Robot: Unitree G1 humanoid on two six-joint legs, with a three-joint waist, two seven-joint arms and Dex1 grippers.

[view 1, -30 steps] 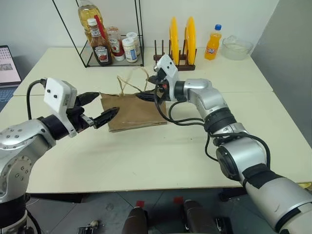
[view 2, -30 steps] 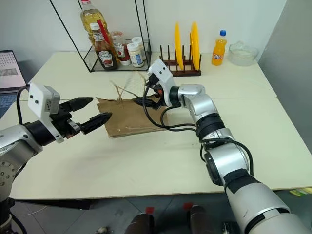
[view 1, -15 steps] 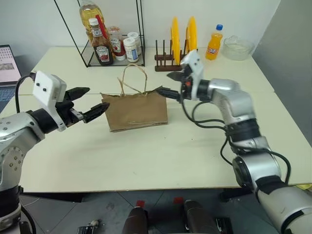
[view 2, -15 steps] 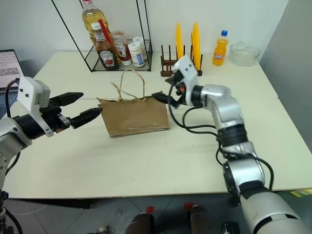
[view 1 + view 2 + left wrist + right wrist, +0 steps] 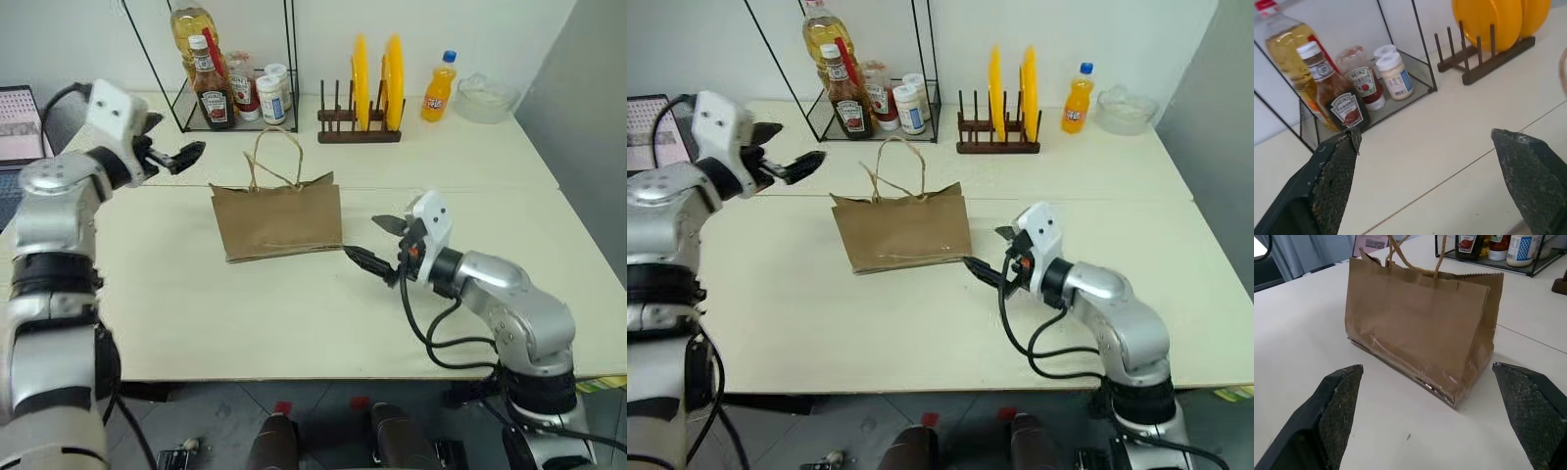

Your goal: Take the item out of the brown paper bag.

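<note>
The upper twine handle arches above the creased paper bag (image 5: 279,221), so my left gripper should reach that handle and grip it by its raised loop.
The brown paper bag (image 5: 277,223) stands upright mid-table, its twine handles (image 5: 273,157) raised above the open top. No item shows inside the bag. My right gripper (image 5: 378,242) hangs open just off the bag's lower right corner, pointing at it without touching. In the right wrist view the bag (image 5: 1420,333) sits ahead between the spread fingers (image 5: 1339,401). My left gripper (image 5: 174,147) is open, up and away to the left of the bag, near the wire rack (image 5: 1400,93).
At the back left, the wire rack (image 5: 235,108) holds ketchup bottles, an oil bottle and jars. Yellow plates in a wooden rack (image 5: 360,129), an orange soda bottle (image 5: 436,88) and a glass bowl (image 5: 480,98) line the back. A laptop (image 5: 20,122) sits far left.
My right gripper drew back from the bag's top edge down to its lower right corner. My left gripper swung away from the bag's left side toward the rack. The bag stands on its own.
</note>
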